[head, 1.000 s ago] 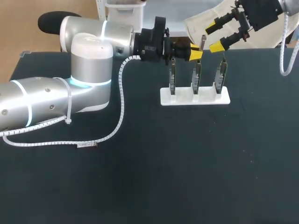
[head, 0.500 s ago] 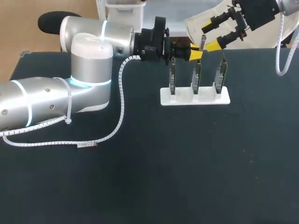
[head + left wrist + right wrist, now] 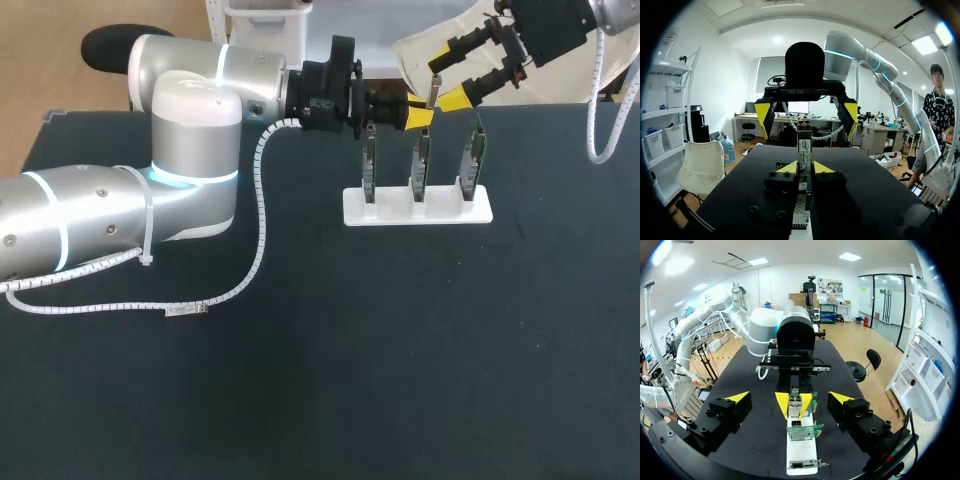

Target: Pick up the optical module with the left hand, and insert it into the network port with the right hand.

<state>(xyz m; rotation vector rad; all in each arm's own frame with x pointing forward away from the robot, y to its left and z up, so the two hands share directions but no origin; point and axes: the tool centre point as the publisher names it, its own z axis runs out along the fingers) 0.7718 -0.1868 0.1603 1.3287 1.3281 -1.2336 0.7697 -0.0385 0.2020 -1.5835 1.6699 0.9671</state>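
Note:
I will next hold the optical module with my right gripper by its bare upper end (image 3: 435, 88) to insert it, since the yellow fingers of my left gripper cover the module's lower part.
In the head view my left gripper (image 3: 414, 112) is shut on the optical module (image 3: 435, 90), a thin silver bar held above the middle card. My right gripper (image 3: 452, 76) stands open just right of it, its fingers either side of the module's end without touching. The left wrist view has its own gripper (image 3: 805, 168) clamped on the module (image 3: 804, 149), facing the open right gripper (image 3: 807, 114). From the right wrist, its own gripper (image 3: 790, 399) is wide open, with the module (image 3: 795, 404) and the left gripper's fingertips (image 3: 782, 403) ahead between its fingers.
A white holder (image 3: 418, 208) carries three upright port cards (image 3: 472, 160) in a row under both grippers. The nearest card (image 3: 803, 432) and holder base (image 3: 801, 458) lie below the right gripper. A white coiled cable (image 3: 262, 200) hangs from the left arm onto the dark table (image 3: 400, 350).
My right gripper has shifted slightly left toward the module, staying open. The left arm and the module have not moved.

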